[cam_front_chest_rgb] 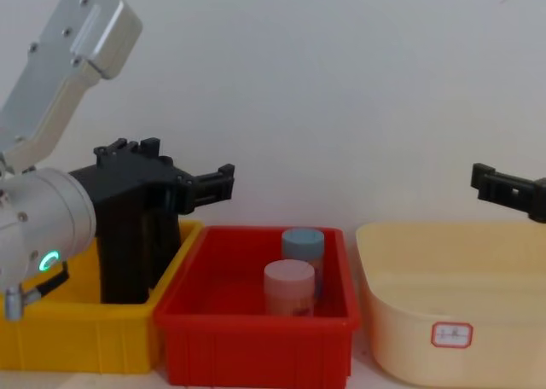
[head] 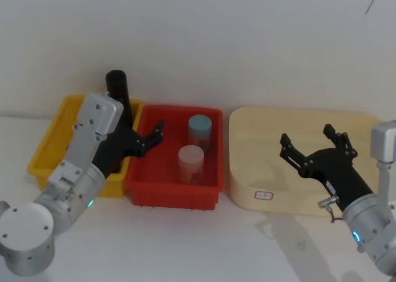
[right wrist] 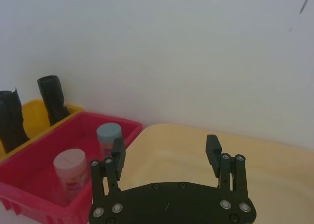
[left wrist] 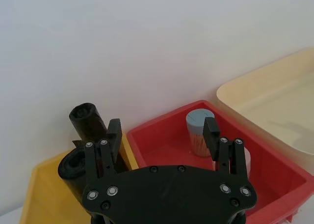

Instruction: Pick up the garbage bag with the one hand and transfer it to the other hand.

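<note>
I need to grab the nearer roll next with my left gripper by its upper end [left wrist: 74,173], above the bin's rim, because the sides of the yellow bin close in around the lower part of the roll.
Two black garbage bag rolls stand upright in the yellow bin [head: 46,152]: a taller one [head: 116,86] [left wrist: 86,122] [right wrist: 53,98] at the back and a nearer one [left wrist: 72,167] [right wrist: 10,122]. In the chest view the rolls [cam_front_chest_rgb: 128,252] show as a dark mass behind my left gripper. My left gripper [head: 145,140] [left wrist: 163,135] [cam_front_chest_rgb: 217,184], with the green light, hangs open just beside the rolls, over the edge between the yellow and red bins, holding nothing. My right gripper [head: 306,135] [right wrist: 166,153] [cam_front_chest_rgb: 499,186], with the blue light, is open above the cream tray [head: 247,124].
The red bin [head: 173,192] in the middle holds a blue-lidded jar [head: 200,130] and a pink-lidded jar [head: 190,161]. A white wall stands close behind the three containers. White table surface runs along the front.
</note>
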